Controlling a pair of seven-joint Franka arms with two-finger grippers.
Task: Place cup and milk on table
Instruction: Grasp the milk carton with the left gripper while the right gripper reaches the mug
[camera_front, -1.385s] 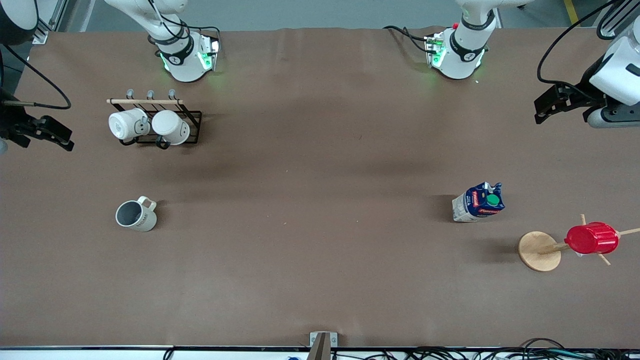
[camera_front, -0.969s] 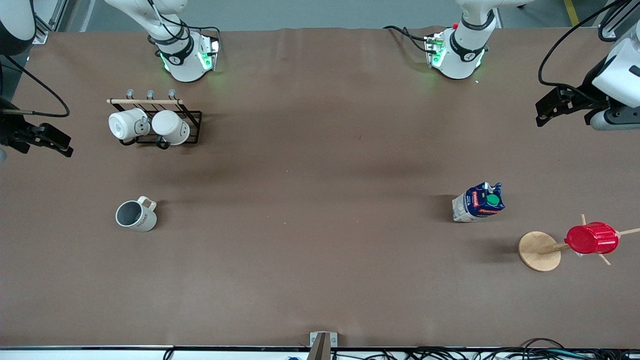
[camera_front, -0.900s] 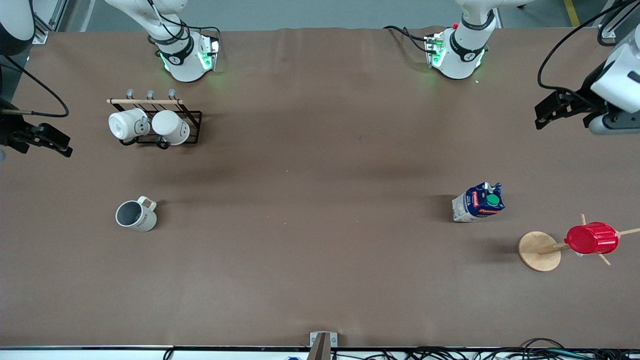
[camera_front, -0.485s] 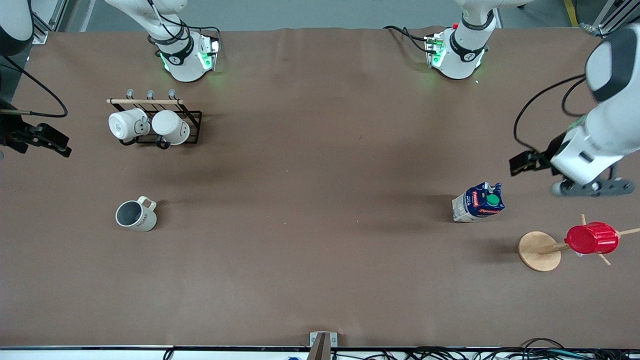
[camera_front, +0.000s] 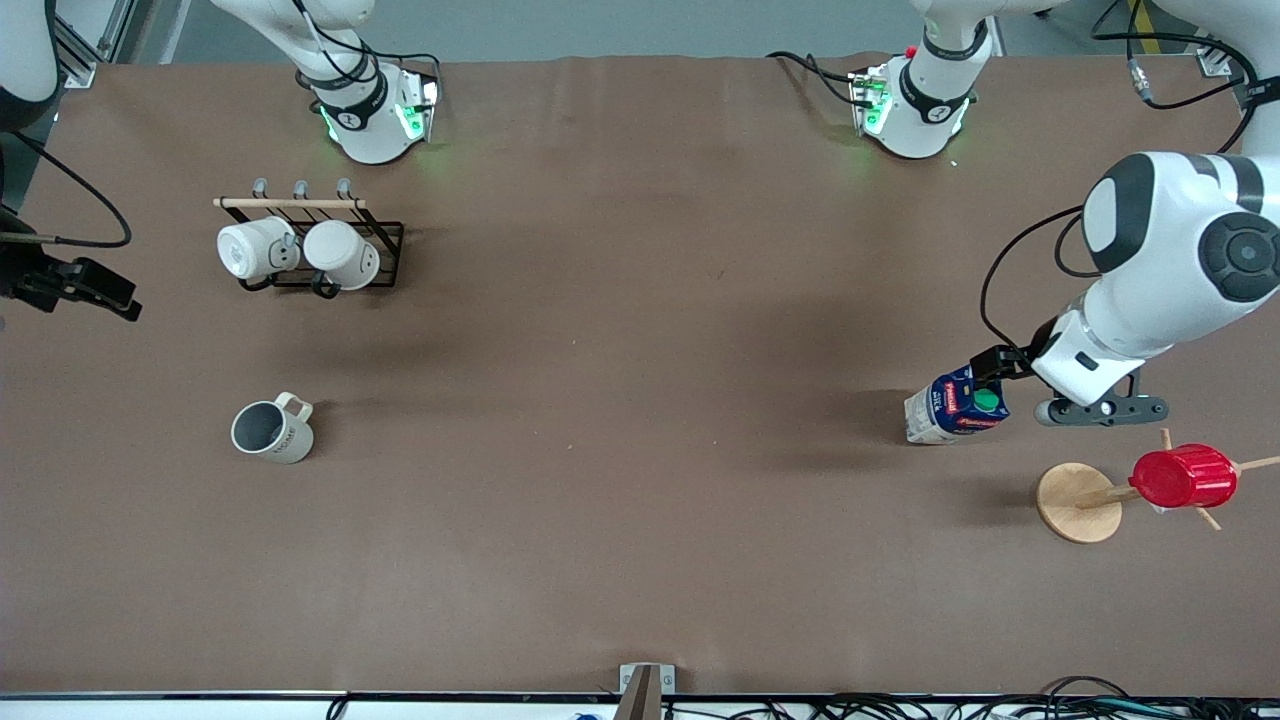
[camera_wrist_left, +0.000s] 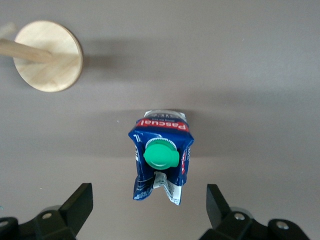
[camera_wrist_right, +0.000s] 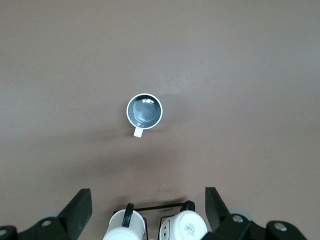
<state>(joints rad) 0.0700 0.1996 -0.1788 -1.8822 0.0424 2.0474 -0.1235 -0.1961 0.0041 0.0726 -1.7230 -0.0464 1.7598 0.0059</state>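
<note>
My left gripper takes hold of the blue milk carton by its body below the green cap next, to place the carton beside the cup.
The cup, cream-white with a grey inside, stands upright on the brown table toward the right arm's end; the right wrist view shows it from high above. The milk, a blue and white carton with a green cap, stands toward the left arm's end. My left gripper hangs just beside the milk, open and empty; in the left wrist view the carton sits just ahead of its fingers. My right gripper is open, empty and high up; only its black wrist mount shows in the front view.
A black wire rack with two white mugs stands farther from the front camera than the cup. A round wooden disc with pegs carries a ribbed red cup, close to the milk and the left gripper.
My left arm has swung in from the table's end and come down beside the milk. The right arm has hardly moved. The cup and the milk have stayed put.
</note>
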